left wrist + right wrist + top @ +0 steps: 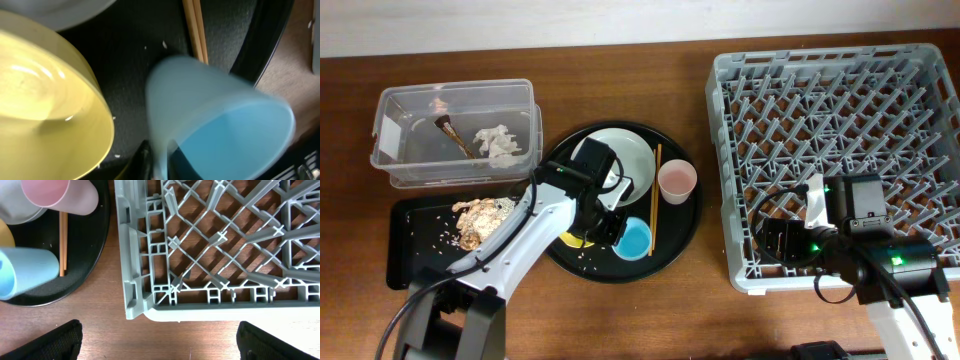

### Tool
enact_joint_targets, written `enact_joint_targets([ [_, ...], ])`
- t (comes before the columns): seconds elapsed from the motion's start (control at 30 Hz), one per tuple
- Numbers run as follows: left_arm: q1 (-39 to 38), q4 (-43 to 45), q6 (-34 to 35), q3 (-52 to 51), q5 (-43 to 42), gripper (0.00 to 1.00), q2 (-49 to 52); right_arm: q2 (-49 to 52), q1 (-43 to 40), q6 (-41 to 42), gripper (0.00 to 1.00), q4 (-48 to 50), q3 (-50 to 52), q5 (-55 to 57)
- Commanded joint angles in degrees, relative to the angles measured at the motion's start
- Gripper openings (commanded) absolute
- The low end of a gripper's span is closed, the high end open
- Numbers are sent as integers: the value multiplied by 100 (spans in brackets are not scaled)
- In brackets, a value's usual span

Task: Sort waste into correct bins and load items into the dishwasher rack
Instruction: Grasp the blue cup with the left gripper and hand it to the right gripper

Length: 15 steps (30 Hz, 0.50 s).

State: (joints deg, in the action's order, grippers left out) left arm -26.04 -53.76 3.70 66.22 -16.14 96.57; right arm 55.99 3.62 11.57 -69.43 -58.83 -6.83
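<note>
My right gripper should next grab the light blue cup around its closed base end (638,243). The cup's rim will then stay free, so the cup can go rim-first into the dishwasher rack (840,110).
My left gripper (612,228) (160,160) is shut on the rim of the light blue cup (633,238) (225,125), one finger inside and one outside; the cup is tilted over the round tray. Beside it sit the yellow bowl (572,240) (40,100), the grey-green plate (630,150), the pink cup (677,180) (55,195) and the chopsticks (656,200) (195,30). My right gripper (772,245) (160,345) is open and empty by the front left corner of the dishwasher rack (840,110) (200,240).
The round black tray (680,230) (95,255) holds the dishes. The clear box (520,100) at the back left holds the tissue (498,142) and the wrapper (450,128). The shallow black tray (405,260) holds food scraps (485,218) and crumbs.
</note>
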Motion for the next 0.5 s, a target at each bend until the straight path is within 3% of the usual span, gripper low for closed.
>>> enact_joint_targets([
  [0.0,-22,116,-20,-33,-87,8,-13,-22,-37,-39,98,-7,-87,-26],
  [0.07,-22,151,26,-33,-85,7,-13,-22,-37,-39,98,-7,-87,-26],
  [0.1,-22,179,107,-33,-85,1,-13,-22,-37,-39,98,-7,-87,-26],
  [0.27,33,240,122,160,-439,0,-42,-22,-37,-39,98,-22,-87,-24],
  [0.4,623,232,122,791,-1357,0,-411,-22,-39,-15,99,162,-273,483],
  [0.47,1198,310,125,970,-2256,0,-542,-20,-37,-20,98,452,-459,461],
])
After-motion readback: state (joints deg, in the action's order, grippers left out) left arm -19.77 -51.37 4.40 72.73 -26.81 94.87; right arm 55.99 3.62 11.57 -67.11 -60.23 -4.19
